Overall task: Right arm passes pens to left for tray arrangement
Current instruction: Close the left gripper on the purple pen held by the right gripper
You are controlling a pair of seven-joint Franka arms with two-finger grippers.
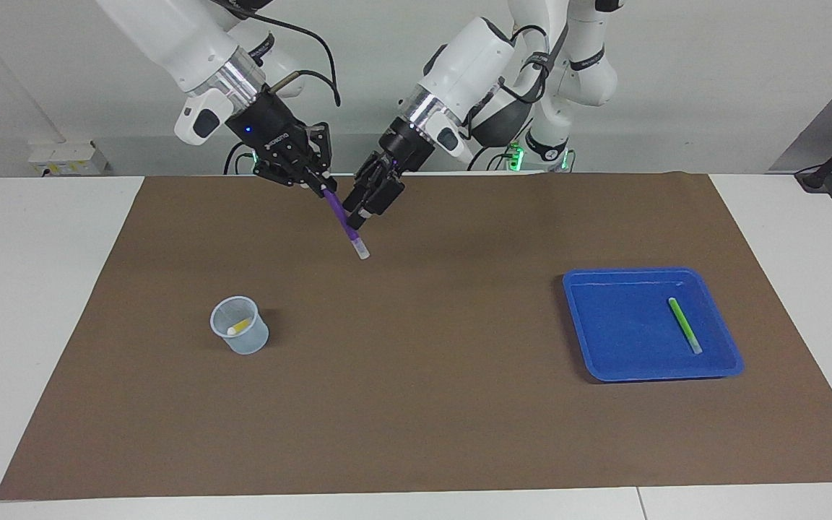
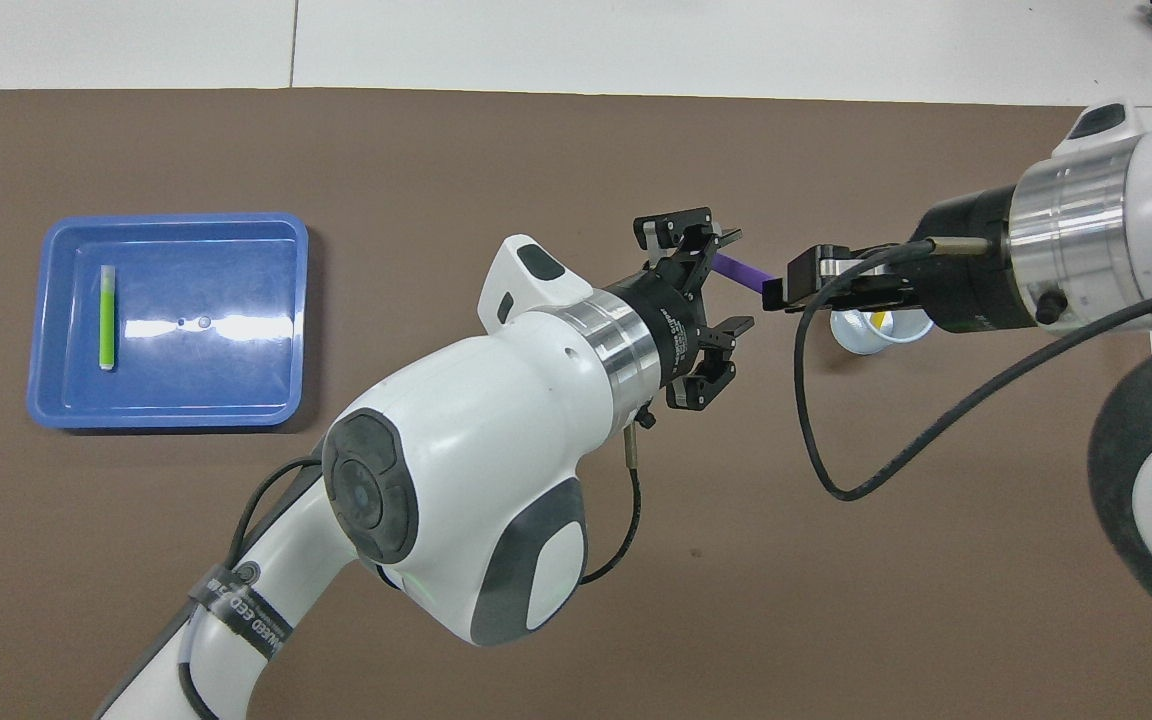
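The fingers of my right gripper already cover the upper end of the purple pen, so my left gripper should next grab the pen by the bare middle of its body [image 2: 737, 271].
My right gripper [image 1: 322, 189] is shut on the upper end of the purple pen [image 1: 344, 224], which slants down over the mat with its pale tip lowest. My left gripper [image 1: 359, 210] is at the pen's middle, open, its fingers on either side of the shaft. From overhead the purple pen [image 2: 742, 268] bridges the right gripper [image 2: 774, 290] and the left gripper [image 2: 733, 282]. The green pen [image 1: 685, 325] lies in the blue tray [image 1: 604, 318] toward the left arm's end. The yellow pen [image 1: 240, 326] rests in a translucent cup [image 1: 240, 338].
A brown mat [image 1: 423, 404] covers most of the white table. The cup stands toward the right arm's end, the tray [image 2: 66, 400] toward the left arm's end. A black cable [image 2: 816, 420] loops under the right wrist.
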